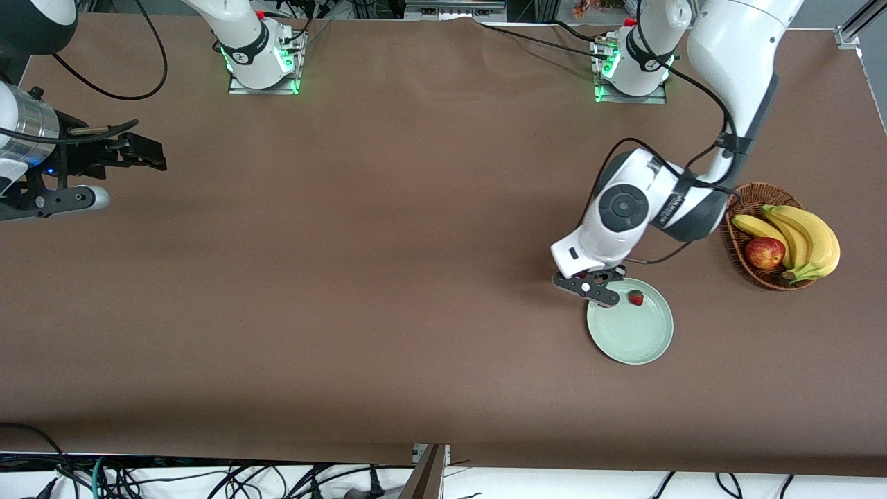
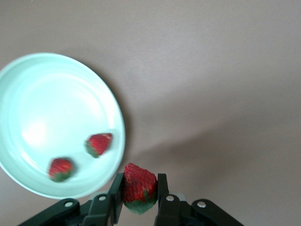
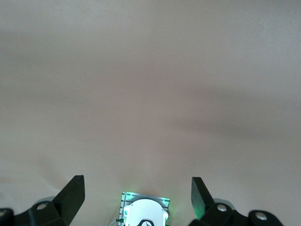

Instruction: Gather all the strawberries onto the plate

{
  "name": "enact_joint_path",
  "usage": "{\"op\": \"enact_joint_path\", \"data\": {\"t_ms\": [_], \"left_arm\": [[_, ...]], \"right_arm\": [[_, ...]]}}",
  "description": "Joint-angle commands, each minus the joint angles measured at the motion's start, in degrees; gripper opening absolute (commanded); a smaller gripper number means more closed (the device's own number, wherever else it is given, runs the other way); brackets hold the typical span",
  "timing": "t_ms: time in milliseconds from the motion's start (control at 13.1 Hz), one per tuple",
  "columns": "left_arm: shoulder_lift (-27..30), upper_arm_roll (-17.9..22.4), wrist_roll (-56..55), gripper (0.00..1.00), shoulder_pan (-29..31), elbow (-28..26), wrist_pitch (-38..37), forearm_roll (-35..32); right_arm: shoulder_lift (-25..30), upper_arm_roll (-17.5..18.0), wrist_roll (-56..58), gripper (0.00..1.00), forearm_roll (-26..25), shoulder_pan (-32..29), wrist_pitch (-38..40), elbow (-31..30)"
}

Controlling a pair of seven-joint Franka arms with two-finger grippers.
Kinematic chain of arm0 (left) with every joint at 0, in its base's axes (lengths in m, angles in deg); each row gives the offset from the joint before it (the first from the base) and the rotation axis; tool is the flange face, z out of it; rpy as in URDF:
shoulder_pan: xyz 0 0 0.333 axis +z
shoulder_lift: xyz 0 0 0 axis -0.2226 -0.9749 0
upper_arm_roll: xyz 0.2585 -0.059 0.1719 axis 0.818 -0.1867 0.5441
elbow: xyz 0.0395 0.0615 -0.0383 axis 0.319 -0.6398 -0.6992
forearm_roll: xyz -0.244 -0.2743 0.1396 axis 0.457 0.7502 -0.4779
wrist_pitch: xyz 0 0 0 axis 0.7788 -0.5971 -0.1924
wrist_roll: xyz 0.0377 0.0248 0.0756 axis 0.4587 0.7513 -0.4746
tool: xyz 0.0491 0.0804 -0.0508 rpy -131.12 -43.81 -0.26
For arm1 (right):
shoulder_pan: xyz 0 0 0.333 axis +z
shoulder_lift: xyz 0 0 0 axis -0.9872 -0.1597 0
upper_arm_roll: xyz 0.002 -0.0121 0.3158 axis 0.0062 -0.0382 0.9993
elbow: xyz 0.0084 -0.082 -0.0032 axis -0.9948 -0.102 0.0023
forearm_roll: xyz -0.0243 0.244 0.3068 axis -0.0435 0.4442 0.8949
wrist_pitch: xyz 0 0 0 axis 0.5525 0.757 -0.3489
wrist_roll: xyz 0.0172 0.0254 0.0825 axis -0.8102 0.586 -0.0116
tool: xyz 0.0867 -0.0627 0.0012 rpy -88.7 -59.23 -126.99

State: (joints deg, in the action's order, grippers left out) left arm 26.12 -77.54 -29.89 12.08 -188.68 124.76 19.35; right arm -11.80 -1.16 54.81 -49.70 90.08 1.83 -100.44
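Observation:
In the left wrist view, the held strawberry hangs outside the plate's rim, so my left gripper should keep hold of it for now. It needs to move about 12 cm across, over the plate, and about 6 cm down before letting go.
The pale mint-green plate lies toward the left arm's end of the table and also shows in the left wrist view. Two strawberries lie in it. The front view shows only one of them; the other is hidden by the arm. My left gripper is shut on a third strawberry. In the front view this gripper is just over the plate's rim. My right gripper waits open and empty at the right arm's end of the table, and it shows in its wrist view.
A brown wicker basket with bananas and a red apple stands beside the plate, toward the left arm's end. The arm bases stand along the table's back edge.

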Motion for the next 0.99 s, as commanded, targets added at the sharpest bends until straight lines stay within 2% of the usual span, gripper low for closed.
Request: {"op": "enact_joint_path", "data": {"t_ms": [0,228,380,533,761,913], "left_arm": [[-1.86,-0.7,14.43,0.0,3.49,2.96,-0.7,-0.7],[-6.69,-0.7,30.61,0.0,6.14,8.06,0.52,0.26],[-9.41,-0.7,39.49,0.0,8.33,8.51,6.12,1.23],[-11.27,-0.61,46.79,0.0,9.91,8.51,9.22,3.94],[-11.63,-0.61,48.76,0.0,10.54,8.6,9.23,4.66],[-11.71,-0.61,48.76,0.06,10.54,8.6,9.23,4.75]], "right_arm": [[5.39,2.56,0.86,1.0,-1.17,-3.12,0.23,-2.02],[8.47,4.4,0.94,1.0,-0.9,-6.27,0.49,-2.98],[11.18,6.77,0.86,1.0,-1.51,-8.39,0.06,-7.1],[11.9,8.71,0.86,1.0,-3.01,-9.01,-0.21,-8.0],[10.68,8.72,0.86,1.0,-3.1,-8.66,-0.03,-7.82],[10.5,8.81,0.77,1.0,-3.19,-8.22,-0.03,-7.65]]}}
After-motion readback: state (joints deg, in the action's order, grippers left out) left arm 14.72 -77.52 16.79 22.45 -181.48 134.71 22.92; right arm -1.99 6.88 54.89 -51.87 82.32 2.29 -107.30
